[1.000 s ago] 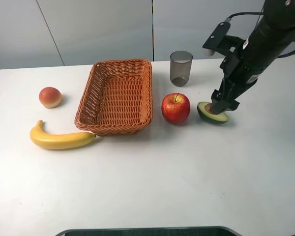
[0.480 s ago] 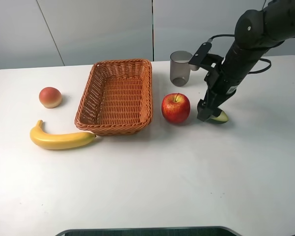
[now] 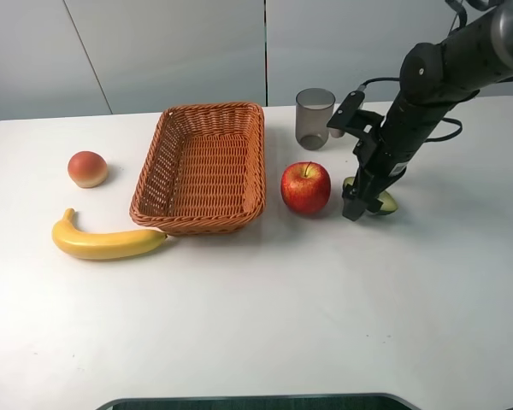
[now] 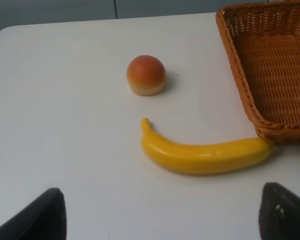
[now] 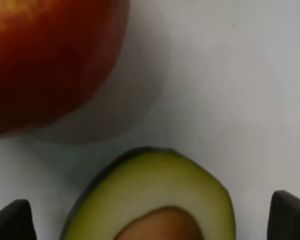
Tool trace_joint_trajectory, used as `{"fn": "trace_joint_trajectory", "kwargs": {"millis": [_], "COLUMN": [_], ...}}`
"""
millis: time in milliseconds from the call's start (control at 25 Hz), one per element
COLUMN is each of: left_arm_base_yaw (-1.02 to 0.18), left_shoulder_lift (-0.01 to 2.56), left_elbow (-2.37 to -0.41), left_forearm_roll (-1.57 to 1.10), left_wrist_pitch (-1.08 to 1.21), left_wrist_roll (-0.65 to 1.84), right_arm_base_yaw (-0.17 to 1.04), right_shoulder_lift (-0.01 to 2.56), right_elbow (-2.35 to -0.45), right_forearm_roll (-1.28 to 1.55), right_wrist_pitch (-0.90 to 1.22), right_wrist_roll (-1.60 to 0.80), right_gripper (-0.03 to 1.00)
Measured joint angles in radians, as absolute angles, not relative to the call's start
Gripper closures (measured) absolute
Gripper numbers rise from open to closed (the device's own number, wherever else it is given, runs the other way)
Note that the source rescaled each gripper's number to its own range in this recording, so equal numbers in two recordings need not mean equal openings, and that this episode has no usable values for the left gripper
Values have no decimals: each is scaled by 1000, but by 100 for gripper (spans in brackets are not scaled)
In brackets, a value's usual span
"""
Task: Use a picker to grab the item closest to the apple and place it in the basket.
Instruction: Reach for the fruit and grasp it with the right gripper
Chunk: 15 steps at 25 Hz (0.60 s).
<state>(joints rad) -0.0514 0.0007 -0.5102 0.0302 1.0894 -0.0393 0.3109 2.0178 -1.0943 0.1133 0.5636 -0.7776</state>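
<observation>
I need to grab the avocado half next with my right gripper, by its green sides on either side of the pit [image 5: 227,220], to place it in the basket as asked.
The red apple [image 3: 305,187] sits on the white table right of the basket [image 3: 212,108]; it fills the upper corner of the right wrist view as apple [image 5: 50,55]. The closest item is an avocado half [image 3: 383,203], cut face up with its brown pit showing, avocado half [image 5: 155,195]. My right gripper [image 3: 356,207] is down over it and open, a dark fingertip on either side of it, right gripper [image 5: 150,222]. The arm hides much of the avocado from above. My left gripper [image 4: 162,215] is open and empty, out of the high view.
A grey cup [image 3: 315,118] stands behind the apple, close to the right arm. Left of the basket lie a yellow banana [image 3: 107,242] touching its front corner and a peach [image 3: 87,168]. The left wrist view shows the banana [image 4: 205,155], the peach [image 4: 146,75] and the basket wall [image 4: 240,85].
My right arm has folded in and come lower, and its gripper has shifted left across the avocado half toward the apple. The fruit, cup and basket have not moved.
</observation>
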Motion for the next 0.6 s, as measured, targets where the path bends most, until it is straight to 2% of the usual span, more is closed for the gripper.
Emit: {"fn": "trace_joint_trajectory", "kwargs": {"millis": [160,200,240,280,320,360,400,600], "left_arm_base_yaw": [-51,-51,-51,-51,-51,-51,-51,-51], "left_shoulder_lift": [1,1,1,1,1,1,1,1], "left_elbow": [-510,-510,-510,-510,-510,-510,-510,-510], "left_forearm_roll": [30,30,30,30,30,30,30,30], "left_wrist_pitch": [1089,1089,1089,1089,1089,1089,1089,1089], "left_wrist_roll": [-39,-39,-39,-39,-39,-39,-39,-39], "right_arm_base_yaw": [311,311,311,311,311,311,311,311], "right_shoulder_lift": [2033,2033,2035,2035,2035,2035,2035,2035], "right_elbow": [-1094,-1094,-1094,-1094,-1094,-1096,-1099,-1100], "right_forearm_roll": [113,113,113,113,113,113,113,111], "right_wrist_pitch": [546,546,544,544,542,544,544,548], "right_wrist_roll": [-778,-778,-778,-778,-778,-778,-778,-778], "right_gripper": [-3,1,19,51,91,97,94,94]}}
